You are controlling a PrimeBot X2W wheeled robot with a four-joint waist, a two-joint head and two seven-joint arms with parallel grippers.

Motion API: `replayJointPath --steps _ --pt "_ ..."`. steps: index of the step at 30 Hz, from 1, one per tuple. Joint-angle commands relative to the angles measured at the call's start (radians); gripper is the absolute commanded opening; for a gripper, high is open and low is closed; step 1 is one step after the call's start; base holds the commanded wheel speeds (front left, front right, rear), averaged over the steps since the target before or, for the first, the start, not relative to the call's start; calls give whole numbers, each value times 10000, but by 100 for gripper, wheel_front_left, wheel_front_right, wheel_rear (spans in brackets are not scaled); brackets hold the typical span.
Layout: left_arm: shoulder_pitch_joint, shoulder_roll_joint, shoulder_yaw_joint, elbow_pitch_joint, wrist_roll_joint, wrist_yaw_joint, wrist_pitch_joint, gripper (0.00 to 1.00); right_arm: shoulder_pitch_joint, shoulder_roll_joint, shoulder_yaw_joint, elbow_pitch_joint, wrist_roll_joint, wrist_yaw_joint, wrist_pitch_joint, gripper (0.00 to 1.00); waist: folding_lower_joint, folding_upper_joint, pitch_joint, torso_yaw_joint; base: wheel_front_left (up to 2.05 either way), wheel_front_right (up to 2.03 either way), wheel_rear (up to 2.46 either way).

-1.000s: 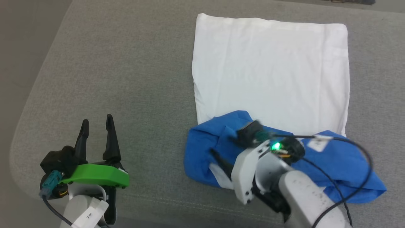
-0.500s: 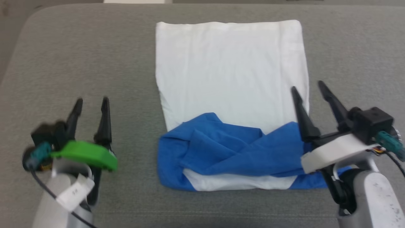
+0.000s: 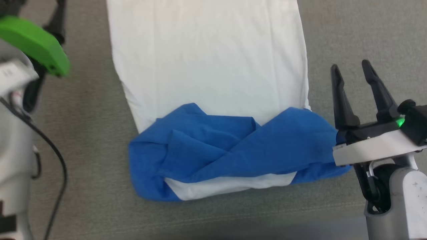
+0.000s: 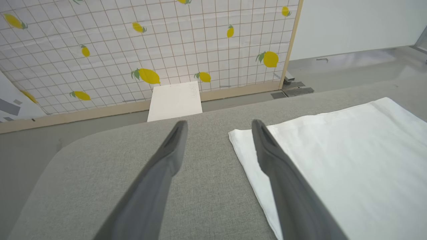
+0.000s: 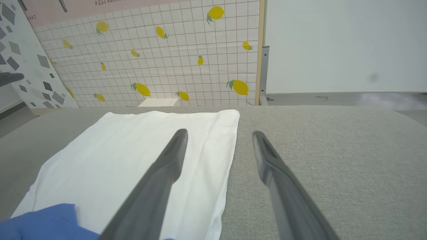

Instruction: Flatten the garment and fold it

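Note:
My right gripper will next grab its white hem corner (image 5: 231, 115) to fold the garment's white body over the blue sleeves.
The garment (image 3: 206, 66) lies on a grey padded surface (image 3: 83, 116), its white body spread flat away from me. Its blue sleeves and shoulders (image 3: 233, 146) are folded in, crumpled across the near end, with a white strip (image 3: 227, 185) showing under them. My right gripper (image 3: 351, 66) stands open just right of the garment's right edge, above the surface, holding nothing. In the right wrist view the right gripper (image 5: 220, 133) straddles the garment's edge (image 5: 230, 160). My left gripper (image 4: 218, 123) is open beside the garment's far left corner (image 4: 240, 140); its green housing (image 3: 33, 43) shows at the upper left.
Beyond the surface's far edge stands a lemon-patterned grid panel (image 4: 166, 50) with a small white board (image 4: 175, 100) leaning at its foot. The surface has a rounded far left corner (image 4: 66, 146). Bare grey padding (image 5: 333, 166) lies right of the garment.
The head camera has swung and moved closer. My right gripper left the blue sleeves and now stands open at the garment's right. My left gripper has advanced along the left edge.

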Motion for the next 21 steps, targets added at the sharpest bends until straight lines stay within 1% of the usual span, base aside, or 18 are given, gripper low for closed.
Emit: replayJointPath --steps 1,3,7,9,13,21 --pt "-435 198 -40 177 -223 -39 332 100 -190 8 15 12 85 -15 -162 100 -1 0 1396 -1022 0 0 0" --pt "-990 477 -70 429 -245 -39 878 100 -312 8 58 121 137 -15 -330 100 -1 0 1713 -1221 0 0 0" --pt "-1846 848 -95 872 -313 -12 1936 100 -449 8 148 352 288 -15 -601 100 -1 0 2245 -1523 0 0 0" --pt "-2182 960 -67 997 -304 120 2336 100 -497 8 158 457 371 -15 -737 100 -1 0 2465 -1634 0 0 0" --pt "-2743 1071 -14 1279 -372 455 3280 100 -538 9 251 620 487 -15 -939 100 -1 0 2815 -1795 0 0 0" --pt "-3997 1167 94 1406 -329 1365 4787 100 -749 9 528 672 719 -15 -1214 100 -1 0 3379 -2126 0 0 0"
